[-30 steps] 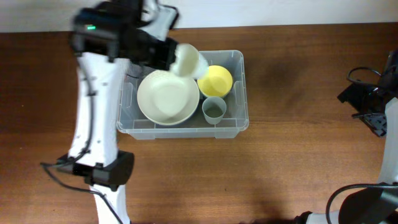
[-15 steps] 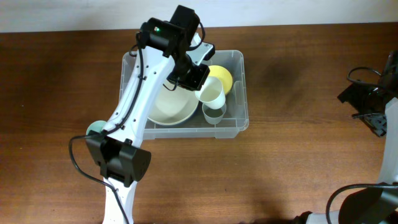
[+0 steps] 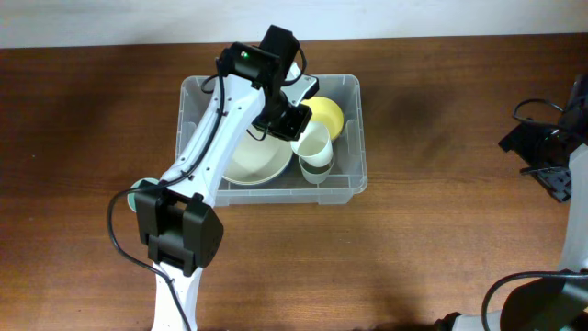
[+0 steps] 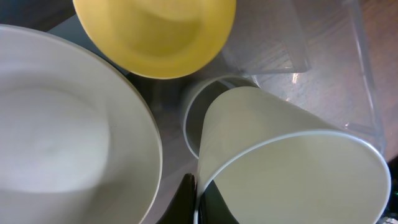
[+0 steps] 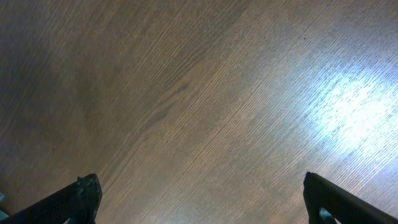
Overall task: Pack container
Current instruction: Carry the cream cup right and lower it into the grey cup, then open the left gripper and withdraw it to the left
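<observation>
The cream cup's bottom is over the grey cup's opening, so the cream cup would end up nested in the grey cup (image 3: pixel 312 172). My left gripper should open.
The clear plastic container (image 3: pixel 354 179) stands on the wooden table. It holds a large cream bowl (image 3: pixel 243 161), a yellow bowl (image 3: pixel 323 112) and a grey cup (image 3: pixel 312 172). My left gripper (image 3: pixel 294 124) is shut on the rim of a cream cup (image 3: pixel 314 142) and holds it tilted over the grey cup. In the left wrist view the jaws (image 4: pixel 198 199) pinch the cream cup's wall (image 4: pixel 280 162), with the grey cup (image 4: pixel 196 112), yellow bowl (image 4: pixel 155 34) and cream bowl (image 4: pixel 62 130) beneath. My right gripper (image 5: pixel 199 199) is open and empty over bare wood.
The right arm (image 3: pixel 551 147) sits at the table's far right edge, well away from the container. A teal object (image 3: pixel 138 190) shows beside the left arm's forearm. A wall runs along the table's back edge.
My left gripper has carried the cream cup from the container's back rim to above the grey cup and lowered it a long way. The right arm has not moved.
</observation>
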You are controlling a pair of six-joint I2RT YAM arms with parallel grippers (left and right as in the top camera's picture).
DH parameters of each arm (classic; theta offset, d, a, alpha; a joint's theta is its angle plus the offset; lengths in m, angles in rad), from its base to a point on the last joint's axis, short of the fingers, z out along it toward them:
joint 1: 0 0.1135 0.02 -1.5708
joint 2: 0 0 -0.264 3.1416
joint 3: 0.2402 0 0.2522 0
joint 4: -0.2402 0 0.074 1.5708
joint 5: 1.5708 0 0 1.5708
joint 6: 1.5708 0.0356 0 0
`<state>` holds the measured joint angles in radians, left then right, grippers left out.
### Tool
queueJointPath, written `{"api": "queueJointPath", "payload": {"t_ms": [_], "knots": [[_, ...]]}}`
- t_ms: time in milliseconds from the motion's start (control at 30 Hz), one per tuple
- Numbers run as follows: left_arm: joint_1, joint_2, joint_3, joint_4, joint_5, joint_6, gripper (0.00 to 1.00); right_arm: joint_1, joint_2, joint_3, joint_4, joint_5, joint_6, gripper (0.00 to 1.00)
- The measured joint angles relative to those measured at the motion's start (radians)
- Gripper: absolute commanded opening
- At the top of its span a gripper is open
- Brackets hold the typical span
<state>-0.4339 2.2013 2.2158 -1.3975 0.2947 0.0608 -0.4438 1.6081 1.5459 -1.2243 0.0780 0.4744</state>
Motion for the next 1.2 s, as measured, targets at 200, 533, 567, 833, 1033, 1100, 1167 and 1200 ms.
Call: {"api": "queueJointPath", "payload": {"t_ms": [200,533,567,833,1033,1100,1167,1200], "knots": [[0.0,0.0,-0.005,0.011,0.0,0.0,0.08,0.0,0.0,0.0,0.0,0.0,0.0,0.99],[0.0,0.0,-0.005,0.012,0.0,0.003,0.8,0.0,0.0,0.0,0.0,0.0,0.0,0.99],[0.0,0.0,-0.005,0.014,-0.001,0.003,0.86,0.0,0.0,0.0,0.0,0.0,0.0,0.99],[0.01,0.002,0.057,0.003,-0.118,-0.012,0.99,0.0,0.0,0.0,0.0,0.0,0.0,0.99],[0.096,0.001,0.292,-0.14,-0.29,-0.13,0.99,0.0,0.0,0.0,0.0,0.0,0.0,0.99],[0.142,-0.006,0.339,-0.209,-0.345,-0.175,0.99,0.0,0.0,0.0,0.0,0.0,0.001,0.99],[0.193,-0.023,0.359,-0.27,-0.4,-0.224,0.99,0.0,0.0,0.0,0.0,0.0,0.001,0.99],[0.218,-0.034,0.359,-0.283,-0.42,-0.243,0.99,0.0,0.0,0.0,0.0,0.0,0.001,0.99]]}}
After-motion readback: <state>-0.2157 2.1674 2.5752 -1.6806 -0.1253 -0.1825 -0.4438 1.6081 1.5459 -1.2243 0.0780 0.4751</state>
